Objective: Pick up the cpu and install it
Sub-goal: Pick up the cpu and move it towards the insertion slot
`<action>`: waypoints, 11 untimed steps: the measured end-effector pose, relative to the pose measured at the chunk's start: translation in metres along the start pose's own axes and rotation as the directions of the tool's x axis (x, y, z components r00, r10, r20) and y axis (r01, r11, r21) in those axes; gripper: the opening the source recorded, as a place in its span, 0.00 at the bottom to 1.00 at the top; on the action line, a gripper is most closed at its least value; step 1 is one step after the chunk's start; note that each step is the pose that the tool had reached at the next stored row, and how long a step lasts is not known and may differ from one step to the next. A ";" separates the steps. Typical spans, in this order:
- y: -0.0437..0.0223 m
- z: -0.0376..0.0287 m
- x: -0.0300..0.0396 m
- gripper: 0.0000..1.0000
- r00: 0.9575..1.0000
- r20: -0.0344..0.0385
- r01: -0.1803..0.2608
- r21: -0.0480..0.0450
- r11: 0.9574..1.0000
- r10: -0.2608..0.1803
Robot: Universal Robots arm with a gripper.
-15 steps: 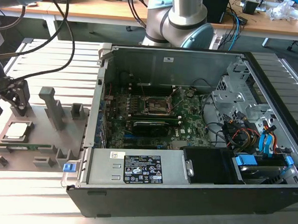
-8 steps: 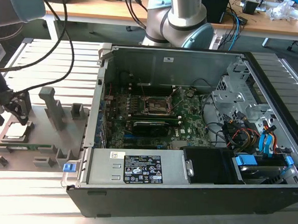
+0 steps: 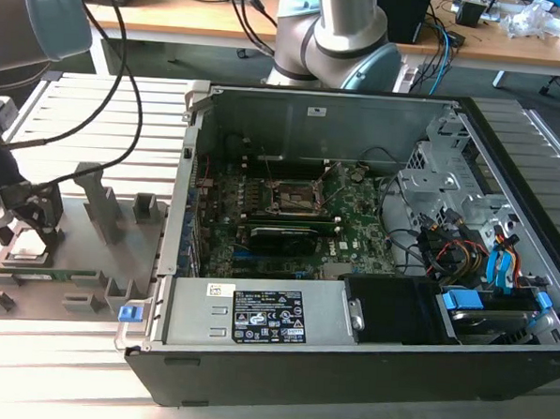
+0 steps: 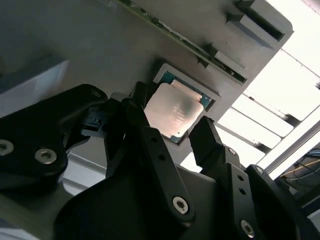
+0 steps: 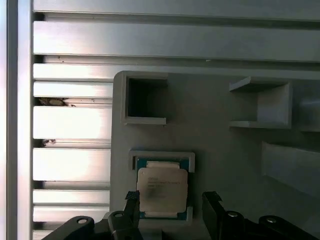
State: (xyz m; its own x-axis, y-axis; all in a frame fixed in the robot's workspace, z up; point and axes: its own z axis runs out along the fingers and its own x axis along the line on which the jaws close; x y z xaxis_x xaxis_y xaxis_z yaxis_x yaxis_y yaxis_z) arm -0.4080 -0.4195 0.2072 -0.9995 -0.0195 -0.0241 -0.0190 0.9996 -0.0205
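My gripper should next grab the cpu by its open side edges, where my fingers fit, because the raised brackets of the holder wrap the cpu's ends.
The cpu is a small silvery square chip lying flat in a shallow recess of a grey holder. It also shows in the second wrist view as the cpu. My gripper hangs just over it, open, with one black finger on each side of the chip; a gap remains on at least one side. In the exterior view my gripper sits low over the holder at the exterior view's left. The motherboard's dark socket lies inside the open computer case.
The holder has raised blocks and a square pocket. A long green memory stick rests along its front. Ribbed metal table slats surround it. My arm's base stands behind the case, and cables and drive bays fill the case's right side.
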 end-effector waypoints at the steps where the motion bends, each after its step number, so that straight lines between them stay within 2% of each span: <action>1: 0.0011 0.0018 0.0003 0.62 1.000 0.000 0.000 0.000 1.000 0.000; 2: 0.0042 0.0064 0.0016 0.62 1.000 0.000 0.000 0.000 1.000 0.000; 4: 0.0062 0.0090 0.0039 0.62 1.000 0.000 0.000 0.001 1.000 0.000; 6: 0.0073 0.0120 0.0098 0.62 1.000 0.000 0.000 0.002 1.000 0.000; 11: 0.0066 0.0156 0.0107 0.62 1.000 0.000 0.000 0.003 1.000 0.000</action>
State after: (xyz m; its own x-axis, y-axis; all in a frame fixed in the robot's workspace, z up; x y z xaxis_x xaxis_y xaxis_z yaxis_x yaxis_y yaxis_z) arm -0.4185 -0.4135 0.1911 -0.9995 -0.0199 -0.0240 -0.0193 0.9995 -0.0232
